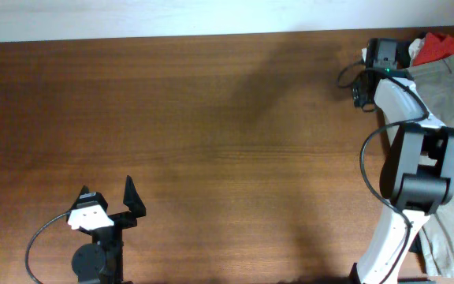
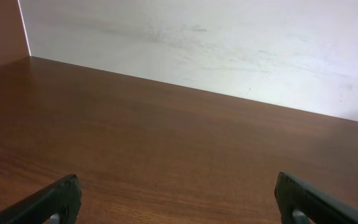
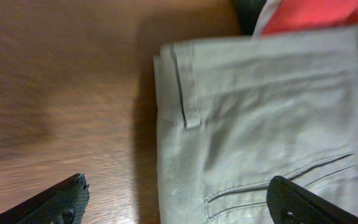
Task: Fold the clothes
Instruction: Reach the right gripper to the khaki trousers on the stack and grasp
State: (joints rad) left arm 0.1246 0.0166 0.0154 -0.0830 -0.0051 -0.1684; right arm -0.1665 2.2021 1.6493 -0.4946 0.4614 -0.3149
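The robot's right gripper should next grab the khaki trousers' edge near the waistband corner, so it can spread the trousers across the empty table for folding.
The khaki trousers lie along the table's right edge, partly under my right arm. In the right wrist view their waistband corner with a belt loop and a pocket seam fills the right half. My right gripper is open and hovers over the trousers' left edge, one finger above bare wood, the other above the cloth; it holds nothing. In the overhead view it sits at the far right. My left gripper is open and empty near the front left, over bare table.
A red cloth lies at the far right corner beyond the waistband, also in the right wrist view, with something black beside it. A pale wall runs along the table's far edge.
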